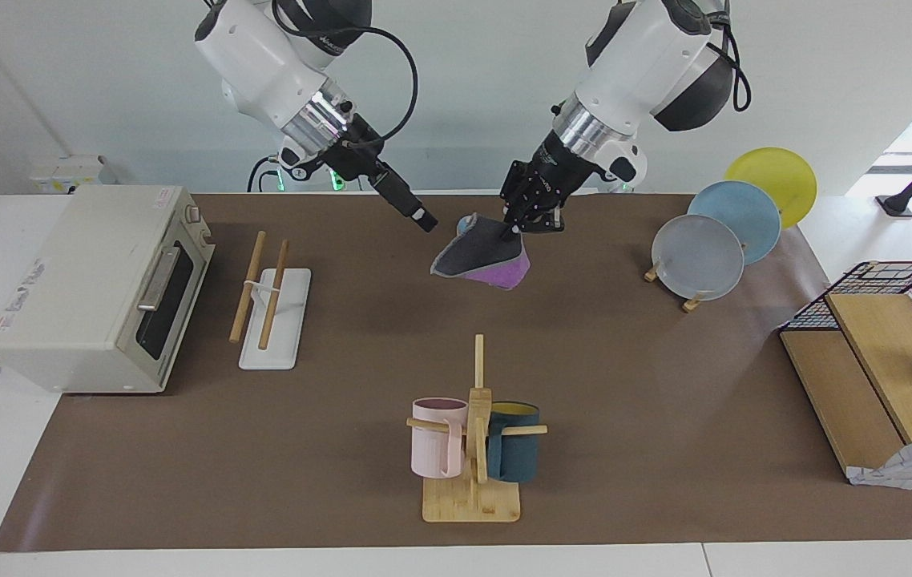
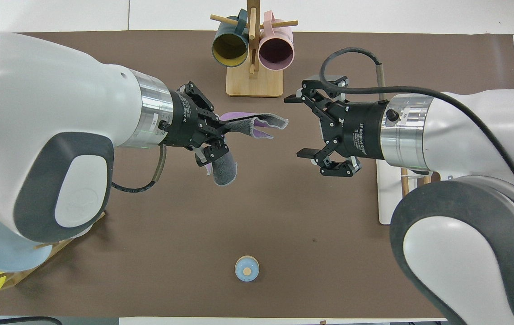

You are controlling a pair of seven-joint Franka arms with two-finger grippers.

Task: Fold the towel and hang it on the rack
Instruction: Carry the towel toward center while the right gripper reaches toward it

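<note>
My right gripper grabs the towel by its raised free edge next, so that it can then take the towel over from my left gripper and carry it to the rack.
The towel hangs in the air over the brown mat, dark grey face up and purple showing below, folded and drooping. My left gripper is shut on its upper edge. My right gripper hovers open beside the towel's free end, a short gap from it, holding nothing. The rack, a white base with two wooden rods, stands toward the right arm's end of the table, next to the toaster oven. In the overhead view my right arm hides most of the rack.
A toaster oven stands at the right arm's end. A bamboo mug tree with two mugs is farther from the robots than the towel. A plate stand and a wire basket are at the left arm's end. A small blue round lid lies near the robots.
</note>
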